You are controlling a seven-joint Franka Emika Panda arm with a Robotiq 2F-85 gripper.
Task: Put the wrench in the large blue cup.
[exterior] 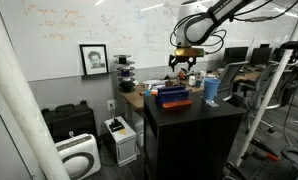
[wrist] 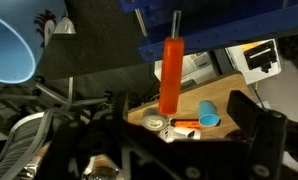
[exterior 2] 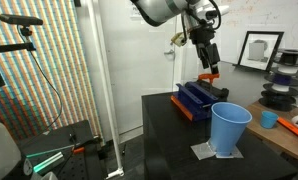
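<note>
I should lower my gripper first and then close on the wrench (wrist: 170,70), because my gripper's fingers only just reach the near end of the wrench's orange handle (wrist: 169,103).
The wrench (wrist: 170,70) has an orange handle and a thin grey shaft. It stands up out of the low dark-blue box (wrist: 224,28), with the handle end towards the wrist camera. My gripper (wrist: 177,106) is open, with its dark fingers well apart on either side of the handle end. In both exterior views the gripper (exterior: 185,63) (exterior 2: 209,68) hangs just above the box (exterior: 172,96) (exterior 2: 194,98), with orange at its tips. The large blue cup (exterior 2: 229,128) (exterior: 212,88) stands upright on the black table beside the box and shows at the top left of the wrist view (wrist: 9,45).
The black table (exterior 2: 174,140) holds the box and the cup. Behind it a wooden desk carries a small blue cup standing upright, a tape roll (wrist: 154,124) and an orange marker (wrist: 185,122). Filament spools (exterior 2: 284,80) and a framed portrait (exterior: 93,59) stand by the whiteboard wall.
</note>
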